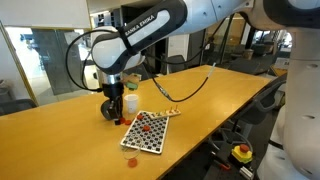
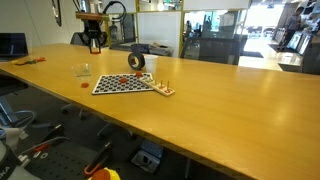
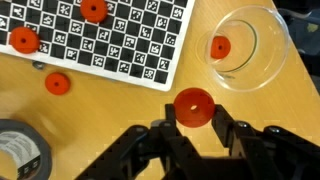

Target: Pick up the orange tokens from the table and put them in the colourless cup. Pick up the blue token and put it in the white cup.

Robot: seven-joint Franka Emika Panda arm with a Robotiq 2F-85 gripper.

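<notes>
I should stay closed and move about 8 cm back toward my base and about 3 cm down first, until the orange token is over the colourless cup, and only then let go; it would drop on the wood if I opened now.
In the wrist view my gripper is shut on an orange token, held by its edges above the table. The colourless cup stands just up and to the right of it, with an orange token lying inside. One more orange token lies on the wood, and two rest on a checkered board. The white cup stands by the arm in an exterior view. The blue token does not show clearly in any view.
A black tape roll lies at the lower left of the wrist view, close to the gripper. In an exterior view the checkered board has a small wooden piece at its end. A cable hangs in a loop from the arm, above the table.
</notes>
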